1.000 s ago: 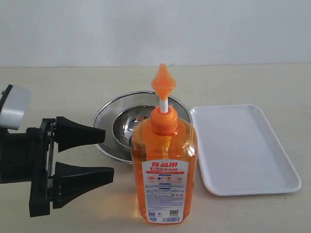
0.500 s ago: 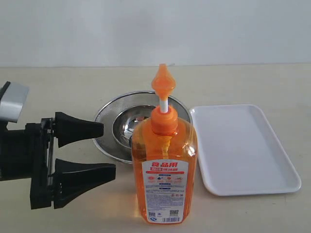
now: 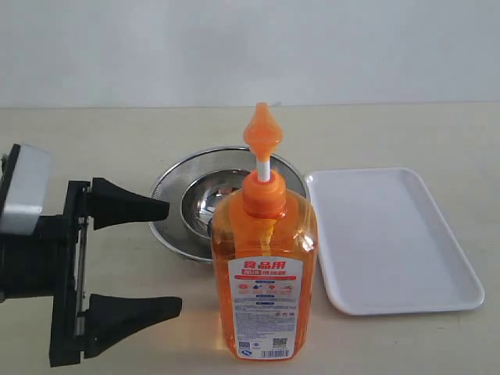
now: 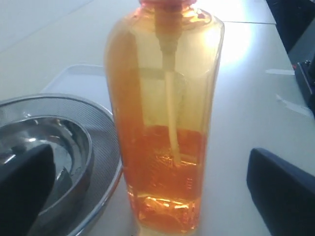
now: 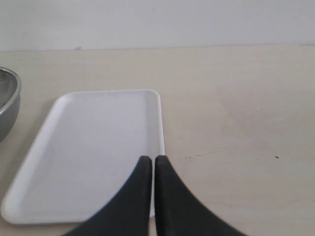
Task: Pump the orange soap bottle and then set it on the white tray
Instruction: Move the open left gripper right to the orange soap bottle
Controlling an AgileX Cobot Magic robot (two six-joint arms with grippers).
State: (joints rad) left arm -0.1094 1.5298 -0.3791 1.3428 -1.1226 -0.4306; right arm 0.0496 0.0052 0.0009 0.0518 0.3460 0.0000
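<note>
I will next grab the orange soap bottle by its upper body [image 3: 265,245] with my left gripper, so the orange soap bottle's pump head [image 3: 262,134] stays free for pumping.
The orange soap bottle [image 3: 264,266] stands upright at the front middle of the table, pump head raised on its white stem. My left gripper [image 3: 173,258] is wide open to the left of it, fingertips a short way from its side, touching nothing. The left wrist view shows the bottle [image 4: 165,123] centred between the two dark fingers [image 4: 283,194]. The white tray [image 3: 394,234] lies flat to the right of the bottle with nothing on it. My right gripper [image 5: 153,160] is shut with nothing in it, over the near edge of the tray [image 5: 93,152]; it is out of the exterior view.
A round steel bowl inside a mesh strainer [image 3: 205,201] sits just behind and left of the bottle, close to the far finger of my left gripper. Its rim [image 4: 106,147] nearly touches the bottle in the left wrist view. Bare beige table surrounds the things.
My left gripper's jaws have opened wider over the last second, the near finger dropping toward the table's front edge. Bottle, tray and bowl have not moved.
</note>
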